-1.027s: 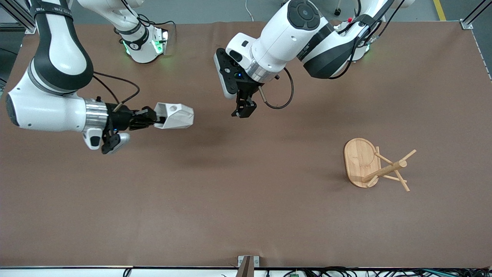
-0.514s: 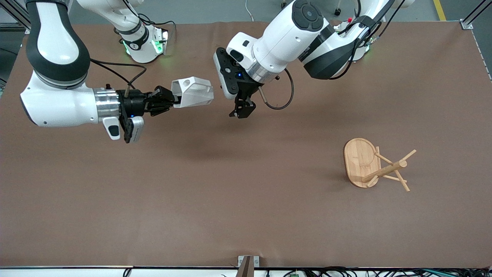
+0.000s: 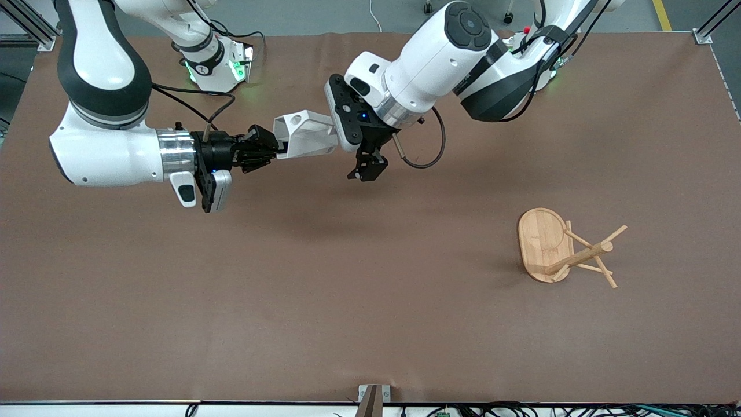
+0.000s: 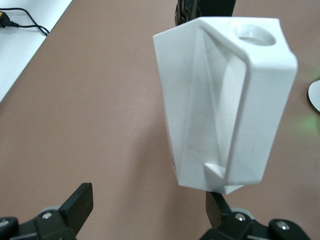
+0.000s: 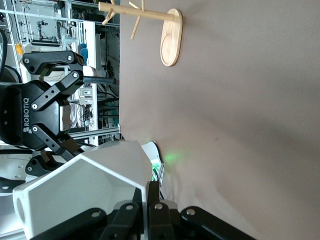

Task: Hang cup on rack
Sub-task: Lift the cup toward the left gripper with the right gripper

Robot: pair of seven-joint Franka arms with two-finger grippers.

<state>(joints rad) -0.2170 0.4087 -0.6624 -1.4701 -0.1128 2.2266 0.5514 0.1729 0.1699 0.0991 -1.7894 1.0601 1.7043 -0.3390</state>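
My left gripper grabs the white cup by its closed base end next. That keeps the round hole near the white cup's rim free to hang on the rack.
The white faceted cup (image 3: 305, 136) hangs in the air on its side over the table's middle, toward the robots' bases. My right gripper (image 3: 278, 148) is shut on its rim wall (image 5: 152, 192), the cup (image 5: 85, 192) stretching out from the fingers. My left gripper (image 3: 367, 168) is open just past the cup's free end. In the left wrist view the cup (image 4: 225, 100) fills the space ahead, its blocky handle with the round hole facing up, its end close to one finger (image 4: 216, 209); the other finger (image 4: 80, 205) stands apart. The bamboo rack (image 3: 570, 252) stands upright toward the left arm's end.
The rack (image 5: 145, 20) is seen in the right wrist view too, with its oval base flat on the brown table (image 3: 347, 289). The left arm's black gripper body (image 5: 45, 110) shows beside the cup there. A small bracket (image 3: 373, 397) sits at the table's front edge.
My right arm has carried the cup toward the robots' bases and toward the left gripper, until its free end reaches the left hand. The left gripper has barely shifted and stays open.
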